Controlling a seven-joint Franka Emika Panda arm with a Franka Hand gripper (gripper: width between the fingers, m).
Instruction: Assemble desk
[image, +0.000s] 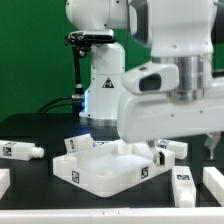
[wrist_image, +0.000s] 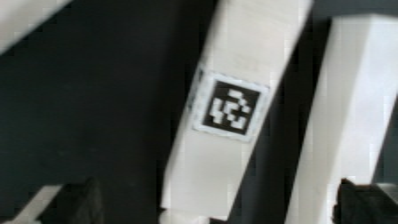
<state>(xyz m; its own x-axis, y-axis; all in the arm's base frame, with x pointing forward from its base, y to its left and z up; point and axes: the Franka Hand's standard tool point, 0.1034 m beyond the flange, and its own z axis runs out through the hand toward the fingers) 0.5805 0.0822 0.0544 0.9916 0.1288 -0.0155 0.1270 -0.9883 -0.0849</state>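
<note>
The fingers are still above the leg, with dark table showing between them, so it is too early to close. My gripper lowers first, since closing now would miss the leg.
The white rimmed tabletop panel (image: 100, 166) lies at the front centre of the black table, with tags on its edge. Loose white square legs lie around it: one on the exterior view's left (image: 20, 152), one behind the panel (image: 80, 146), some to its right (image: 172, 150). In the wrist view a tagged leg (wrist_image: 231, 110) runs lengthwise between my dark fingertips (wrist_image: 63, 205), and a second leg (wrist_image: 347, 120) lies beside it. My gripper (wrist_image: 214, 207) is open, hovering above the tagged leg without pressing it. The arm's white hand (image: 165, 100) shows with the fingers below it in the exterior view.
More legs lie at the front right (image: 185, 186) (image: 213, 183) and front left (image: 3, 183). The robot's base (image: 100, 80) stands behind the panel, with cables on its left. A green wall closes the back.
</note>
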